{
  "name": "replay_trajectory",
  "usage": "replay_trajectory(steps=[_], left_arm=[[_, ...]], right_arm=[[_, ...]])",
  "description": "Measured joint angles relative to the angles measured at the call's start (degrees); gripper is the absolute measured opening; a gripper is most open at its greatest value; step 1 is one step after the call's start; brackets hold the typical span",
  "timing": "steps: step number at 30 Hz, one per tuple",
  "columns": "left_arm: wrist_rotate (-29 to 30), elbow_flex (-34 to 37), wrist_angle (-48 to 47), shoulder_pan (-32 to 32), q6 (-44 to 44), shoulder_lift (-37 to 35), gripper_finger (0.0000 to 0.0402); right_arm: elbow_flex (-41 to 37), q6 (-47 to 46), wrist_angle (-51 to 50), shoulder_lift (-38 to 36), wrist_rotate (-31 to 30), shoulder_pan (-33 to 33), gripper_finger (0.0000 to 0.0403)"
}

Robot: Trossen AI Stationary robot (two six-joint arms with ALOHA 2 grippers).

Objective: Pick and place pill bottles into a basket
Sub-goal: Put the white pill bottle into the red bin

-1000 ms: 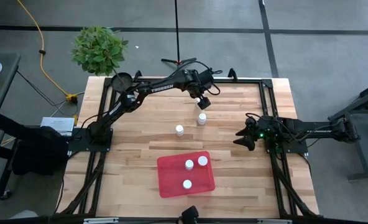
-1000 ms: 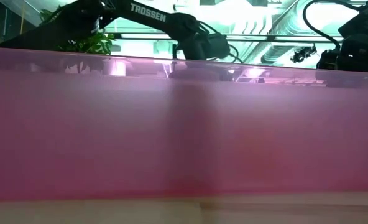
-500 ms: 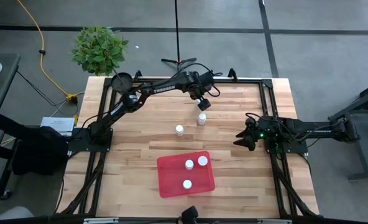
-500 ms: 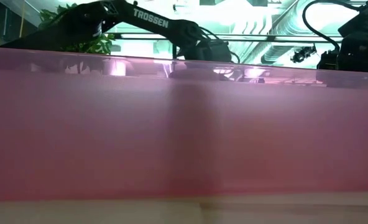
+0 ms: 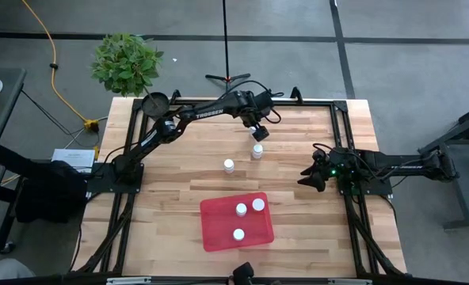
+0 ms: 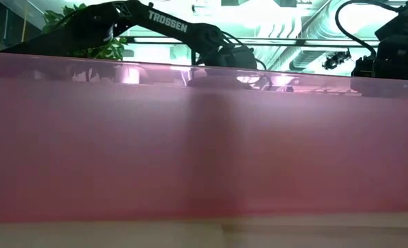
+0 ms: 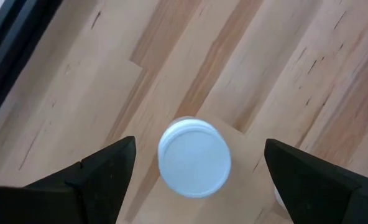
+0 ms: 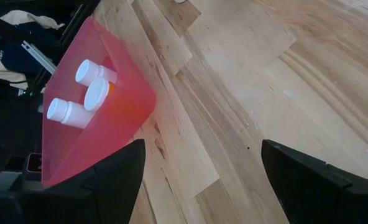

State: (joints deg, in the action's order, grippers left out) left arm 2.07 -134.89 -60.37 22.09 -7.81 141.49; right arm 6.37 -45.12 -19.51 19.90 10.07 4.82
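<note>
Next, my left gripper grabs the pill bottle by its white cap (image 7: pixel 194 157), to place it into the red tray.
The red tray (image 5: pixel 219 235) lies at the table's near middle with three white-capped pill bottles standing in it (image 5: pixel 241 210) (image 5: pixel 258 204) (image 5: pixel 238 234); they also show in the right wrist view (image 8: pixel 87 71). Three more bottles stand on the wood: two (image 5: pixel 229 165) at the middle, one (image 5: pixel 257 150) just under my left gripper (image 5: pixel 258 133). My left gripper is open above that bottle's white cap (image 7: pixel 194 157), a finger on either side, touching nothing. My right gripper (image 5: pixel 312 176) is open and empty at the right.
A dark round cup (image 5: pixel 154 103) and a green plant (image 5: pixel 126 62) stand at the far left corner. In the low view the tray's red wall (image 6: pixel 204 145) fills nearly the whole picture. Bare wood lies between the tray and my right gripper.
My left gripper has shifted slightly toward the table's near edge, closer over the bottle at the far middle. The bottles and the tray have stayed in place.
</note>
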Motion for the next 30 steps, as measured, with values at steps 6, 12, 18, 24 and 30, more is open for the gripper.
replay_trajectory(steps=[6,12,18,24,30], left_arm=[[0.02,-0.02,-0.02,0.02,0.03,0.0,0.0388],[0.02,-0.02,-0.75,0.02,1.39,0.0,0.0388],[0.44,-0.07,-1.37,0.04,2.06,0.0,0.0384],[0.47,-0.07,-1.84,0.04,3.04,0.0,0.0348],[0.5,-0.07,-1.29,0.04,3.04,0.0,0.0294]], right_arm=[[0.0,-0.02,0.02,0.02,0.0,0.02,0.0312],[0.0,0.0,0.02,0.01,0.02,0.02,0.0312],[0.0,0.0,0.02,0.02,0.02,0.0,0.0312],[0.0,0.05,0.02,0.02,0.02,0.01,0.0312],[0.0,0.04,0.04,0.02,0.02,0.02,0.0312]])
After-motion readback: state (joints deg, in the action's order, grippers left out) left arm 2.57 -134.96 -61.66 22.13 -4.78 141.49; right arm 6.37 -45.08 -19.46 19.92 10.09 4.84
